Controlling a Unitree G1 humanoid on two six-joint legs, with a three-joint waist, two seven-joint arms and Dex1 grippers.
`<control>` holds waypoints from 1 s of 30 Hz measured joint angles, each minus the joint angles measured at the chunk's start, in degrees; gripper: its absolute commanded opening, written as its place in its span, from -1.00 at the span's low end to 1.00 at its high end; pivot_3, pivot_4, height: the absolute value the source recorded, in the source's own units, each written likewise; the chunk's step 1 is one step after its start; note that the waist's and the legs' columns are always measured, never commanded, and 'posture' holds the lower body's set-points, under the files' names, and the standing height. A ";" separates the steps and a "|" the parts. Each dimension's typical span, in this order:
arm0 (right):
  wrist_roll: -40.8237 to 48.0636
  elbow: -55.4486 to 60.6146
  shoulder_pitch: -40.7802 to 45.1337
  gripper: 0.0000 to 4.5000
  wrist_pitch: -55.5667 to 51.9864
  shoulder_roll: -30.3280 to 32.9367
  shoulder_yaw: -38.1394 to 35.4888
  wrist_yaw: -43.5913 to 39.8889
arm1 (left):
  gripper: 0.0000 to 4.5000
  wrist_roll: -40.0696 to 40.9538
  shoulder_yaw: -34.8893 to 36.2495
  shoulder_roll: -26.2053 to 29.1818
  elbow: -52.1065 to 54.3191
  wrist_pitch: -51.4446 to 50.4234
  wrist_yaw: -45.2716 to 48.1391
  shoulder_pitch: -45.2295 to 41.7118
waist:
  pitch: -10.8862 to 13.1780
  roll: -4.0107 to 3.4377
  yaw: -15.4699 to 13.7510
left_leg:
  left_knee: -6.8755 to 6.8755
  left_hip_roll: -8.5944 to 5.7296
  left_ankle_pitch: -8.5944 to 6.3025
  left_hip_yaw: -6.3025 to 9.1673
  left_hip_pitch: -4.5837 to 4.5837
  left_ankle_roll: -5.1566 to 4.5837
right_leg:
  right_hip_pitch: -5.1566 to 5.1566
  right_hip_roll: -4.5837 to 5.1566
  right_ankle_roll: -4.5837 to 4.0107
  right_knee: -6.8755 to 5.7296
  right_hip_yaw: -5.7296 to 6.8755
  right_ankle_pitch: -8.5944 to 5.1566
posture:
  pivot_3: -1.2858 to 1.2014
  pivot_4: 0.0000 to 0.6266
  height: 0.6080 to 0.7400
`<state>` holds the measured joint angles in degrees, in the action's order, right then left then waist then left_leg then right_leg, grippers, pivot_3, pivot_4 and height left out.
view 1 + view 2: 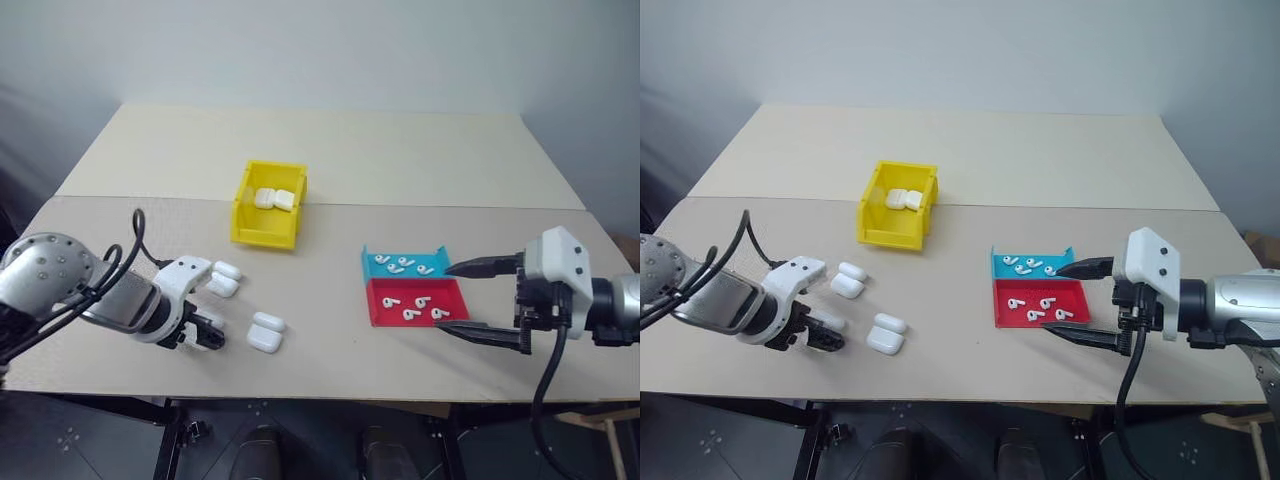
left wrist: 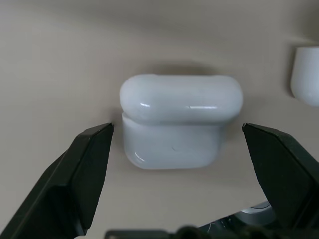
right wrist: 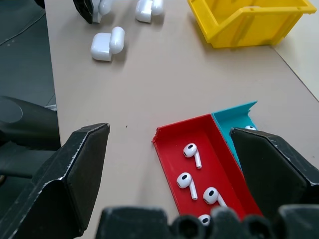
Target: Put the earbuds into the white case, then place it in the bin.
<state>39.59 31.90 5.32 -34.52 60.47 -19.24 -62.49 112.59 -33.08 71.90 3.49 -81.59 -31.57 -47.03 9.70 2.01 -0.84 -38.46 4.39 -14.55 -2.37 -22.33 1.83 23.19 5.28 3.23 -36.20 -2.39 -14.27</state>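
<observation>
My fingers stand on either side of the white case's lower body (image 2: 172, 144), so my left gripper closes on the case next.
Several white earbuds (image 3: 192, 152) lie in a shallow red tray (image 1: 380, 310) and a blue tray (image 1: 432, 270) on the table's right side. My right gripper (image 1: 443, 296) hovers open beside these trays, one finger at the blue tray's edge and one at the red tray's near corner. On the left, my left gripper (image 2: 178, 127) points down, open, with its fingers (image 2: 84, 169) on either side of a white case (image 2: 179, 122) lying on the table. The yellow bin (image 1: 245, 210) stands further back, with white cases (image 1: 275, 199) inside.
Two more white cases lie near my left gripper, one (image 1: 222, 278) just behind it and one (image 1: 266, 333) to its right. The table's front edge (image 1: 330, 395) runs close below both grippers.
</observation>
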 measured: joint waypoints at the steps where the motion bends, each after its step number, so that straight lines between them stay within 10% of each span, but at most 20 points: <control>1: 0.04 0.21 -0.23 0.99 -0.06 -0.05 -0.06 0.28 | 1.00 0.03 -0.35 -0.37 -0.45 -0.36 -0.52 -0.52 | 0.00 -0.01 0.01 | 0.00 -0.01 0.00 0.00 0.02 0.00 | -0.01 0.01 0.00 -0.01 0.00 0.00 | 0.03 -0.52 1.00; 14: 1.23 2.24 -2.59 0.99 -0.54 -0.71 -1.84 1.94 | 1.00 -0.06 -1.63 -1.78 -0.89 -3.43 -2.05 -2.35 | -0.01 -0.01 0.12 | 0.00 -0.01 0.01 0.02 0.02 0.01 | -0.03 0.01 0.00 0.00 0.00 0.00 | 0.03 -0.52 1.00; 21: 1.66 2.64 -3.57 1.00 -0.55 -1.29 -1.84 3.31 | 0.27 -0.06 -2.13 -1.00 0.86 -3.80 -2.01 -2.32 | 0.00 -0.01 0.11 | 0.00 -0.01 0.01 0.03 0.02 0.02 | -0.02 0.01 0.00 0.00 0.01 0.00 | 0.03 -0.52 1.00; 30: 1.65 2.87 -3.33 1.00 -0.55 -1.34 -1.36 4.06 | 0.25 -0.42 -1.31 2.06 4.85 -2.60 -2.14 -1.17 | 0.00 -0.01 0.15 | 0.00 -0.01 0.01 0.03 0.00 0.02 | -0.01 0.01 0.00 0.01 0.01 0.00 | 0.03 -0.52 1.00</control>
<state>41.24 34.77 1.99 -35.07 59.13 -20.60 -58.43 112.17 -34.39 73.96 8.34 -84.19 -33.71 -48.19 9.69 2.00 -0.70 -38.46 4.38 -14.54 -2.34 -22.32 1.84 23.18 5.29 3.24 -36.19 -2.38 -14.27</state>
